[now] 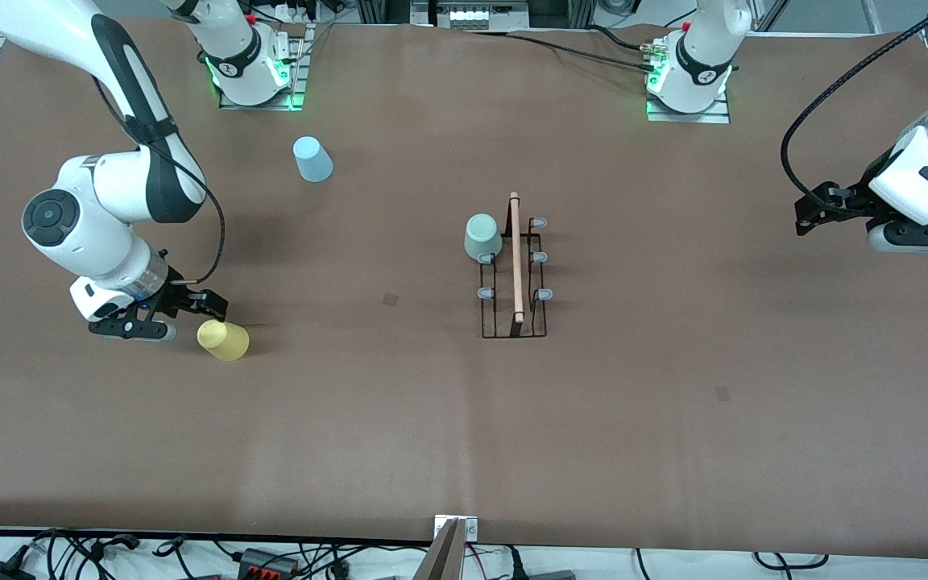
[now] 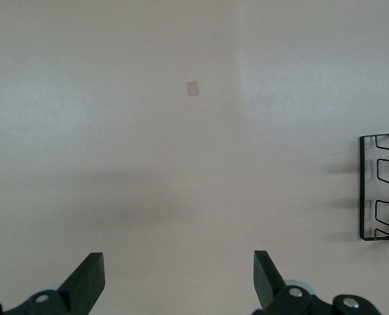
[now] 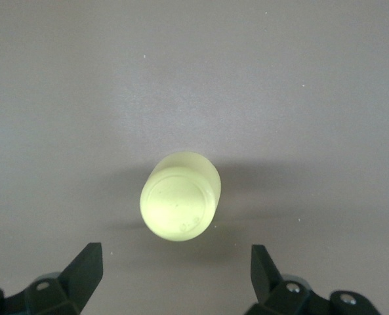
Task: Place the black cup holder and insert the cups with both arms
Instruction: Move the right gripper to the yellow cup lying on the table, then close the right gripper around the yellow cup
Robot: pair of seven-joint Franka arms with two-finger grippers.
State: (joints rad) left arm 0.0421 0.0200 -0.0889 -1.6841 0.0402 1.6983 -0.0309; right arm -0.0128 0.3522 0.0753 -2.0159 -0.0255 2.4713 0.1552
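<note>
The robot's right gripper needs to seat the yellow cup [image 1: 223, 339] on the black cup holder [image 1: 515, 274], so next it needs to grab the cup by its side near the cup's closed base.
The black cup holder [image 1: 515, 274] with its wooden rod handle stands at the table's middle. The pale grey-green cup [image 1: 482, 238] sits on one of its pegs at the end nearest the robot bases. The yellow cup [image 1: 223, 339] sits on the table toward the right arm's end, and its closed base faces the right wrist view [image 3: 180, 197]. My right gripper [image 1: 190, 317] is open and empty just beside it [image 3: 176, 269]. The light blue cup [image 1: 312, 159] stands mouth down near the right arm's base. My left gripper [image 1: 843, 225] waits open and empty [image 2: 179, 275] over the left arm's end; the holder's edge [image 2: 382, 190] shows in the left wrist view.
Two small tape marks lie on the brown table cover, one between the yellow cup and the holder [image 1: 390, 299] and one nearer the front camera [image 1: 722, 393]. Cables and a clamp [image 1: 454, 540] line the table's front edge.
</note>
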